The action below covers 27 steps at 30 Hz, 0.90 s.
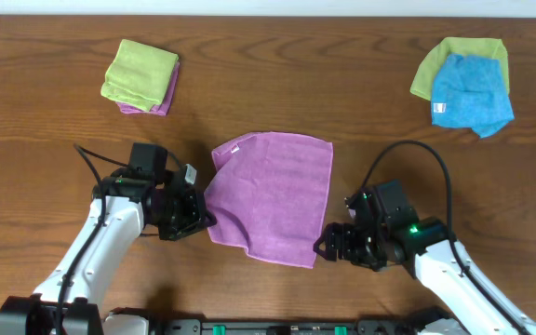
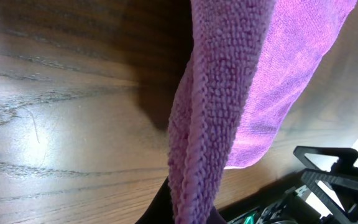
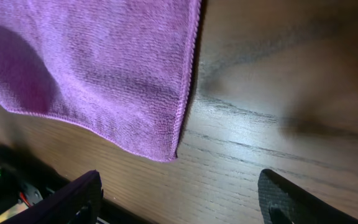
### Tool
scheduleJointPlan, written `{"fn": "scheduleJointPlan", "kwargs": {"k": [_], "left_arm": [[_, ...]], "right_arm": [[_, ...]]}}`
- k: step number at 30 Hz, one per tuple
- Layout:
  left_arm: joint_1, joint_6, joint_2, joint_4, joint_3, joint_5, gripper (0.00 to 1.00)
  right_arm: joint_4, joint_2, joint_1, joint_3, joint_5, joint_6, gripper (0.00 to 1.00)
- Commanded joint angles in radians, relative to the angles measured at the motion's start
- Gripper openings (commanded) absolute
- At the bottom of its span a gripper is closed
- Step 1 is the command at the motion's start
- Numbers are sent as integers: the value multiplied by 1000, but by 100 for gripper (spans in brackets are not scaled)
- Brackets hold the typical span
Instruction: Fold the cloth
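Observation:
Next, my right gripper pinches the lilac cloth's free near corner (image 1: 311, 264) (image 3: 170, 155). Then both grippers fold the cloth's near edge over.
The lilac cloth (image 1: 273, 195) lies mostly flat in the middle of the table, with a small white tag (image 1: 234, 147) near its far left corner. My left gripper (image 1: 203, 220) is shut on the cloth's left edge and lifts it; in the left wrist view the pinched edge (image 2: 197, 155) rises as a doubled fold between the fingers. My right gripper (image 1: 327, 244) is open and empty, just right of the cloth's near right corner (image 3: 163, 149). Its fingers (image 3: 179, 205) stand apart on either side of bare wood.
A lime-green cloth (image 1: 140, 73) lies folded on a small purple one (image 1: 161, 100) at the far left. A blue cloth (image 1: 471, 91) lies on another lime-green cloth (image 1: 435, 67) at the far right. The table's front edge runs well in front of both grippers.

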Motion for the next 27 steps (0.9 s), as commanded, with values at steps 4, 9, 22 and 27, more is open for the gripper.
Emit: {"fn": "scheduleJointPlan", "kwargs": {"k": [4,9,22,27], "left_arm": [[3,33,-12,-9,3,-20,6],[3,33,-12,-11,3,-18,6],[3,33,-12,-22,3,17,6],[3,38,-12,-32,3,18,6]], "right_arm": [[121,-7,56,-78,-33,162,80],[248,-6,161,-129,-2,301,80],[457,103,279,-153,122,395,79],[547,203,283,-153,130,391,40]]}}
